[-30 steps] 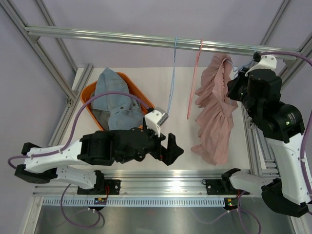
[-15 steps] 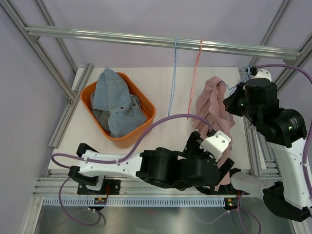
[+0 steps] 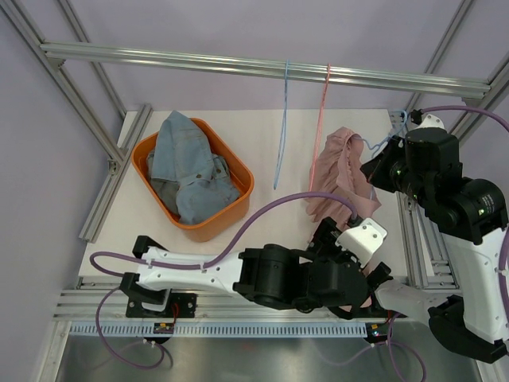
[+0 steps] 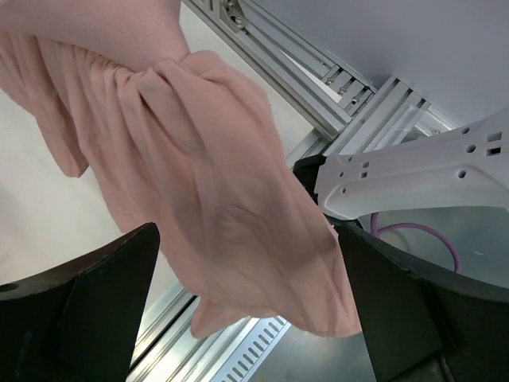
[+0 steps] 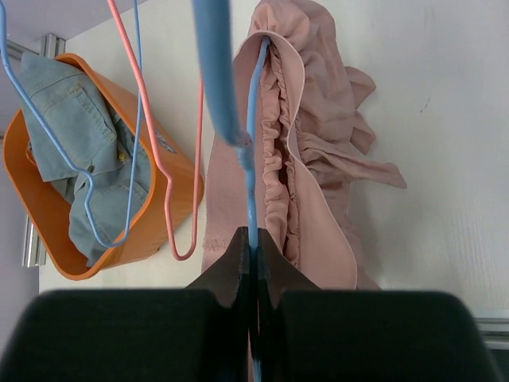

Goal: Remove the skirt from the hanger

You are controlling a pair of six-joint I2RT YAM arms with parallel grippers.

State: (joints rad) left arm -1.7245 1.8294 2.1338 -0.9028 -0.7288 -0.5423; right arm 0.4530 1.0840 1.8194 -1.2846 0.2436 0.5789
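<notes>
Next, my left gripper grabs the pink skirt [image 3: 342,177] by its hanging hem, which leaves the skirt's gathered waist free to slip off the hanger.
The pink skirt [image 3: 342,177] hangs bunched from a thin blue hanger [image 3: 387,135] at the right of the table. My right gripper [image 5: 253,256] is shut on the hanger's blue wire [image 5: 251,159], and the skirt's gathered waist [image 5: 278,151] is still wrapped round that wire. My left gripper [image 4: 250,259] is open low at the front right, its black fingers [image 4: 95,294] wide apart on either side of the skirt's hanging hem [image 4: 238,207]. The fabric drapes between them without being pinched. From above, the left gripper [image 3: 372,274] sits just under the skirt.
An orange basket [image 3: 207,227] holding a denim garment [image 3: 187,163] stands at the left. A bare blue hanger [image 3: 280,127] and a bare pink hanger [image 3: 320,119] hang from the top rail [image 3: 199,62]. Aluminium frame rails [image 4: 318,103] run along the front and right.
My left arm swung from the middle of the table across to the front right, under the skirt. My right gripper brought the hanger and skirt down and nearer, away from the rail.
</notes>
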